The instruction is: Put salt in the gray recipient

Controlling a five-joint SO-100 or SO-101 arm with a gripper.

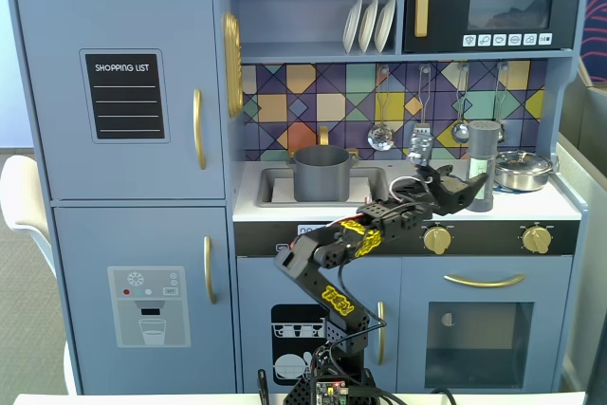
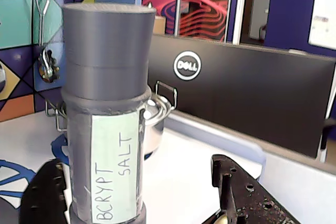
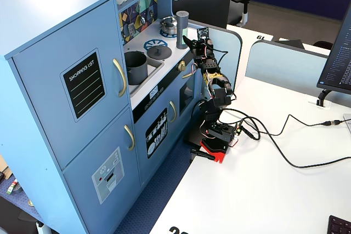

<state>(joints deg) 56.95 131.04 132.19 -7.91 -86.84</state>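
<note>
My gripper is to grab the salt shaker next by its labeled body (image 1: 481, 167), so that it can put salt in the gray pot (image 1: 322, 175).
The salt (image 2: 107, 119) is a tall dark gray shaker with a pale green label reading "SALT". It stands upright on the white counter at the right of the toy kitchen (image 1: 484, 166) (image 3: 182, 29). My gripper (image 2: 136, 163) is open around its lower part. The left finger (image 2: 47, 192) is close beside the shaker, and the right finger (image 2: 231, 187) stands well apart from it. In both fixed views the gripper (image 1: 467, 185) (image 3: 189, 42) reaches the shaker from the front. The gray recipient (image 1: 321, 173) (image 3: 135, 65), a matte gray pot, sits in the sink to the left.
A shiny silver pan (image 1: 523, 170) (image 2: 155, 121) stands just behind and to the right of the shaker. A flat gray lid (image 3: 159, 52) lies between sink and shaker. Ladles (image 1: 461, 130) hang on the tiled back wall. A Dell monitor (image 2: 236, 103) rises beyond the counter's side wall.
</note>
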